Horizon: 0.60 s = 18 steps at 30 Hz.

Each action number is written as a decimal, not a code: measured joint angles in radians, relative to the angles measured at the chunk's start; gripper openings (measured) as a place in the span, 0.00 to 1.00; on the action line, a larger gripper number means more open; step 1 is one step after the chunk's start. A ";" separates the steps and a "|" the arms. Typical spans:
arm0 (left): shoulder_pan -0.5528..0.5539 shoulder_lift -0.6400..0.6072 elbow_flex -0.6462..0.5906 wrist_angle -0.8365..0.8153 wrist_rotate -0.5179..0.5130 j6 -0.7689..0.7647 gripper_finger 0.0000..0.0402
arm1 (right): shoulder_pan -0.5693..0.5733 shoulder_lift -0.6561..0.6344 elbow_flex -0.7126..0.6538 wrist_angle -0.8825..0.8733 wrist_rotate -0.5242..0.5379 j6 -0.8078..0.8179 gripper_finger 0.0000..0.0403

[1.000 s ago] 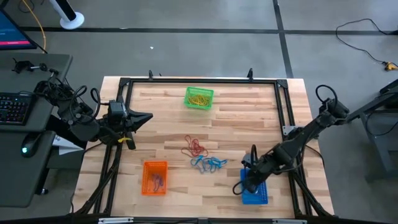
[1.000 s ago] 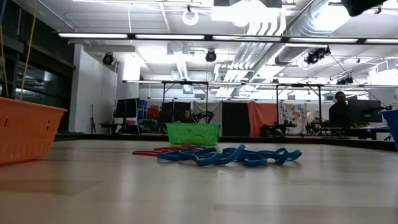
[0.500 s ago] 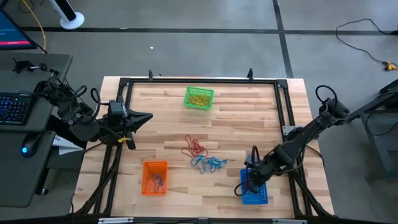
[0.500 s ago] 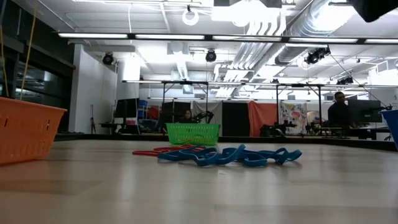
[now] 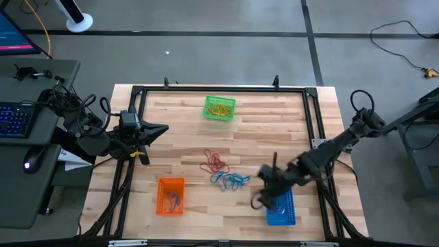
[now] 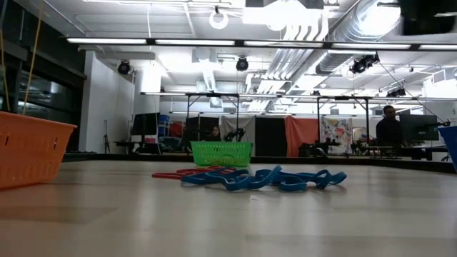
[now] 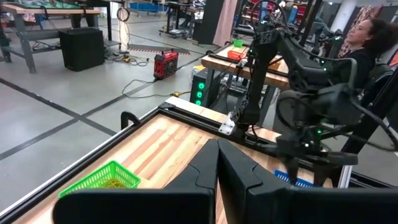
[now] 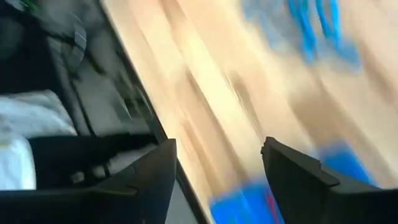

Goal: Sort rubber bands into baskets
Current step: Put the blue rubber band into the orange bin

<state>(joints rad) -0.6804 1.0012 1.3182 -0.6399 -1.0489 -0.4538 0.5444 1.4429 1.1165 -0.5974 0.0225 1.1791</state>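
Observation:
I should next pick up a part of the rubber band's loop with my right gripper, to sort the blue rubber band into the orange basket.
Loose rubber bands lie mid-table: a red tangle (image 5: 215, 162) and a blue tangle (image 5: 230, 180), which also show in the low view as blue bands (image 6: 264, 178) and red bands (image 6: 178, 173). The green basket (image 5: 219, 108) holds yellow bands and stands at the far side. At the near left is the orange basket (image 5: 171, 195), at the near right the blue basket (image 5: 280, 209). My right gripper (image 5: 264, 191) hovers open between the blue tangle and the blue basket, nothing between its fingers (image 8: 217, 162). My left gripper (image 5: 159, 129) waits shut at the table's left edge.
A black frame rail (image 5: 312, 116) runs around the tabletop. The orange basket (image 6: 28, 150) looms close at the low view's left, and the green basket (image 6: 221, 152) stands behind the bands. A desk with a keyboard (image 5: 14, 120) sits left of the table.
My right gripper has left its place over the blue basket, swinging toward the table's left and a little up, toward the blue tangle, with its wrist turning. The bands and baskets have stayed put.

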 joint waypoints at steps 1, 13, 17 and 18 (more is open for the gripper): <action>0.000 0.000 0.000 0.000 0.000 -0.002 0.00 | -0.029 0.014 0.009 0.037 0.009 -0.051 0.57; 0.000 0.000 0.000 0.000 0.000 -0.015 0.00 | -0.185 0.408 0.224 -0.247 0.038 -0.829 0.55; 0.000 0.000 0.000 0.000 0.000 -0.020 0.00 | -0.192 0.495 0.245 -0.339 0.053 -0.988 0.55; 0.000 0.000 0.000 0.000 0.000 -0.020 0.00 | -0.193 0.509 0.243 -0.340 0.053 -1.022 0.55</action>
<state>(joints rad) -0.6803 1.0012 1.3182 -0.6399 -1.0489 -0.4740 0.3513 1.9523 1.3595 -0.9371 0.0753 0.1568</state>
